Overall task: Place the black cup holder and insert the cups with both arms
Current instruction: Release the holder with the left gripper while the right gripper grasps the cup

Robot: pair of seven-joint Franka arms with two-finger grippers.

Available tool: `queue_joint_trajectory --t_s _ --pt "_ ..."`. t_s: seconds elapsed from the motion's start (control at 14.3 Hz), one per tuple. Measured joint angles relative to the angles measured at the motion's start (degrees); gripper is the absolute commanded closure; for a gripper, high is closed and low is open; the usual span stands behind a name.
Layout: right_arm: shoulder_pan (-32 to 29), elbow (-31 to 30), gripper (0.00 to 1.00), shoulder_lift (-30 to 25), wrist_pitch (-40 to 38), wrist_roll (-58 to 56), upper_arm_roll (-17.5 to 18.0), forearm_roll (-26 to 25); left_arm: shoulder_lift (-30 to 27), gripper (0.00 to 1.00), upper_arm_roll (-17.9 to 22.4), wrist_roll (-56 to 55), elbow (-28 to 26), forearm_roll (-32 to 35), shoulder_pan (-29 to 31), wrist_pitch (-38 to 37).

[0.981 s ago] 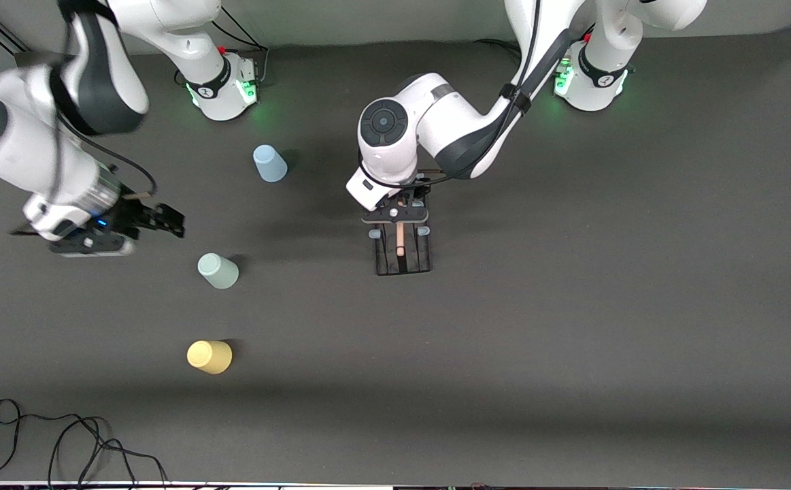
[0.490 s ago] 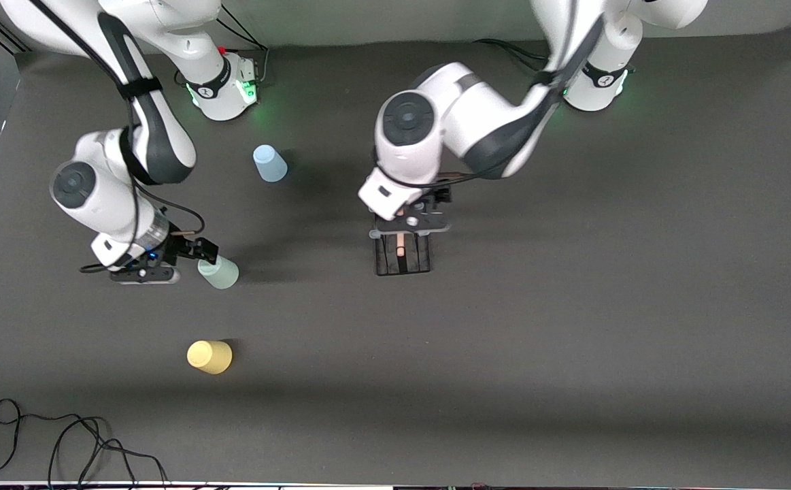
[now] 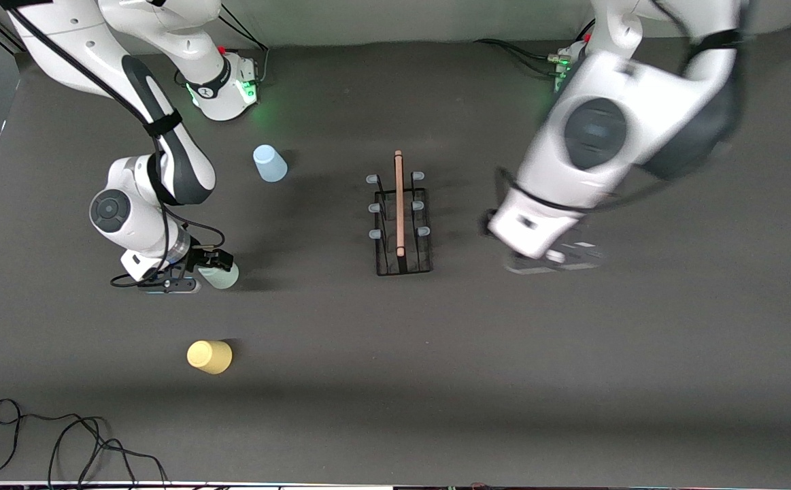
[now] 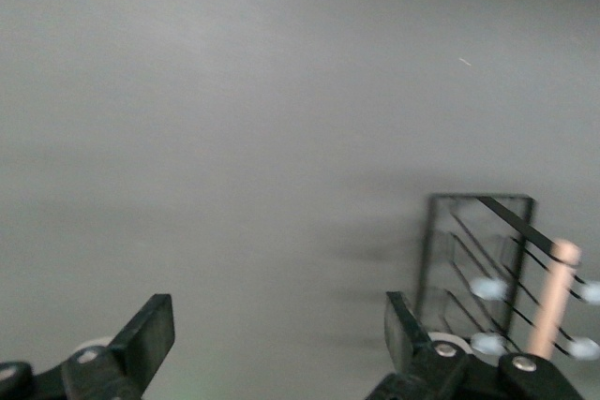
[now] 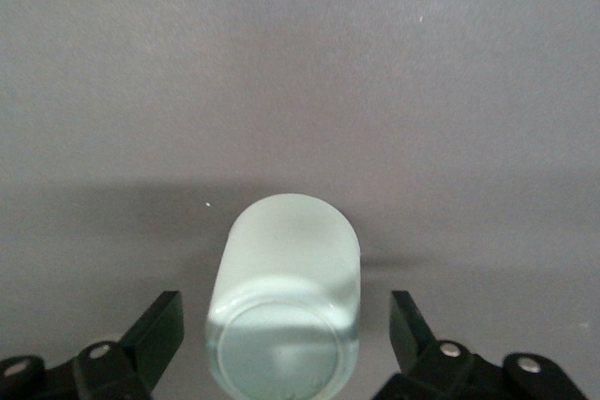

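Note:
My right fingers reach past the cup's upturned base, beside the sides of the mint green cup [image 5: 284,311], so it is time to close. Closing now would catch the cup.
The black cup holder [image 3: 400,224] stands on the table's middle, wooden rod on top, pale-tipped prongs at both sides; it also shows in the left wrist view [image 4: 487,269]. My left gripper [image 3: 550,258] is open and empty, over the mat beside the holder toward the left arm's end. The mint green cup [image 3: 220,275] stands upside down between the open fingers of my right gripper [image 3: 199,273]; in the right wrist view the cup [image 5: 284,311] sits between the fingers [image 5: 155,330] without touching. The light blue cup [image 3: 269,163] and the yellow cup [image 3: 209,356] stand upside down.
A black cable [image 3: 62,442] lies coiled at the table's near edge toward the right arm's end. The arm bases [image 3: 225,82] glow green at the top of the front view.
My left gripper let go of the holder's handle and swung away toward the left arm's end. My right gripper came down around the mint green cup.

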Motion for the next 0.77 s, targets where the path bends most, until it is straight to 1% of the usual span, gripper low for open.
queue_joint_trajectory --t_s 0.07,0.14,0.21,0.35,0.49,0.63,0.77 --pt "0.0 -0.19 0.6 0.17 0.0 0.0 -0.01 0.0 -0.63 0.0 0.07 1.75 -0.34 0.28 2.74 -0.19" --pt "0.0 -0.27 0.7 0.17 0.0 0.0 -0.01 0.0 -1.2 0.0 0.1 3.31 -0.78 1.16 5.11 -0.23" --pt "0.0 -0.24 0.75 0.1 0.0 0.0 -0.01 0.0 -1.79 0.0 0.1 4.6 -1.38 2.34 6.92 -0.24" --pt "0.0 -0.04 0.77 -0.7 -0.59 0.02 -0.01 0.0 -2.86 0.0 0.09 6.61 -2.93 3.45 9.33 -0.22" --pt "0.0 1.09 0.79 -3.62 -4.93 0.02 -0.01 0.0 -3.74 0.0 0.11 9.82 -4.21 3.86 11.58 -0.15" --pt "0.0 3.82 0.8 -8.58 -13.31 0.52 -0.01 0.0 -4.68 0.0 0.12 15.01 -4.44 4.12 15.21 -0.24" --pt "0.13 7.44 0.8 -14.4 -23.35 2.86 0.03 0.0 -6.44 0.0 0.16 20.59 -4.57 4.09 19.7 -0.61"
